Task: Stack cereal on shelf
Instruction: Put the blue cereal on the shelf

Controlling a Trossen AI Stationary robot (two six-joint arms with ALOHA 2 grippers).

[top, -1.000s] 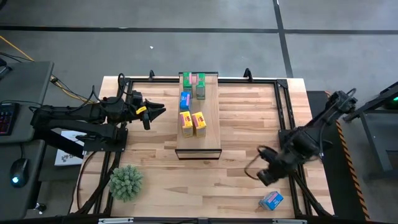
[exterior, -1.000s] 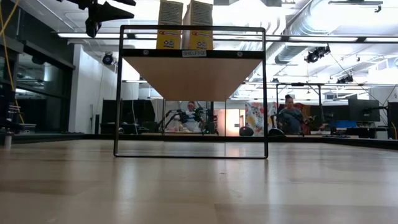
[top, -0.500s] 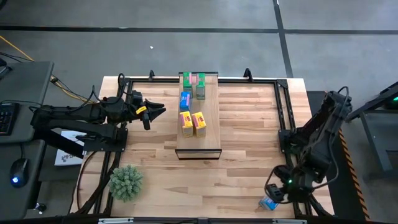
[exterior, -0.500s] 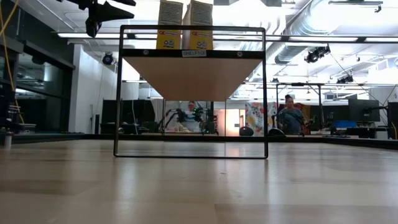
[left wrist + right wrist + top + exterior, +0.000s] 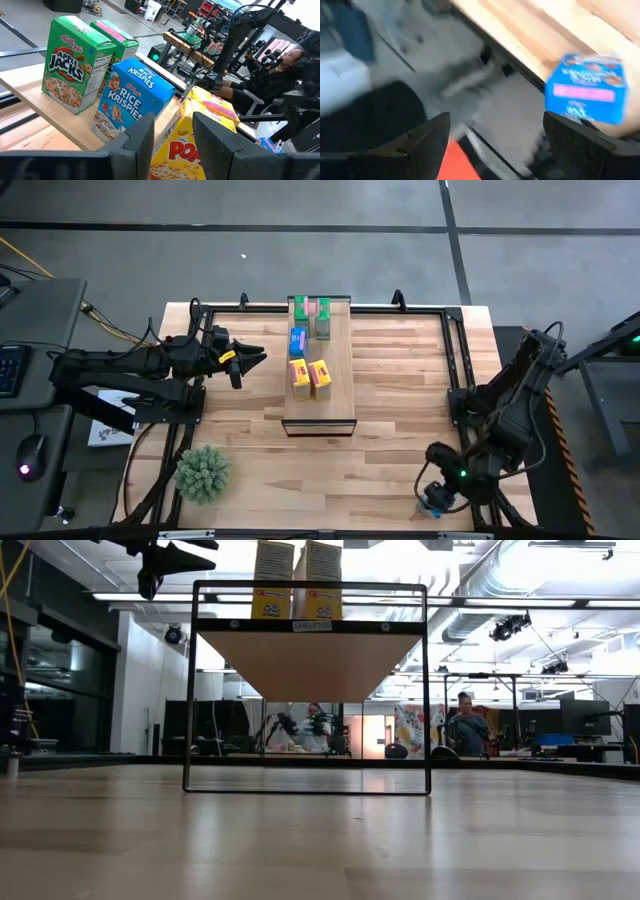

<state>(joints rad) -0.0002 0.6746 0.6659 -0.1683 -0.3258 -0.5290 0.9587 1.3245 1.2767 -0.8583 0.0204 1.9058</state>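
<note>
The right gripper picks up the blue cereal box on the table by its pink-striped end (image 5: 585, 99) next, which leaves the box's base free to stand on the shelf.
The shelf (image 5: 335, 405) is a pale plank standing raised at the table's middle. On it stand two green cereal boxes (image 5: 322, 320), a blue one (image 5: 298, 340) and two yellow ones (image 5: 308, 375), which also show in the left wrist view (image 5: 175, 155). Another blue cereal box (image 5: 585, 90) lies on the table's near right corner (image 5: 443, 505). My right gripper (image 5: 495, 135) hangs open over that corner (image 5: 438, 488), and the box shows beyond one finger, not between the two. My left gripper (image 5: 245, 360) waits open left of the shelf, with nothing between its fingers (image 5: 172, 135).
A spiky green plant ball (image 5: 203, 472) sits near the table's near left corner. A dark metal frame (image 5: 455, 350) runs around the tabletop. The table's near edge (image 5: 520, 47) lies right beside the blue box. Bare tabletop lies between the shelf and the right arm.
My right gripper has swung toward the table's near edge and come down over the blue box at the near right corner, which it now mostly covers in the high view. The box and the boxes on the shelf have stayed put.
</note>
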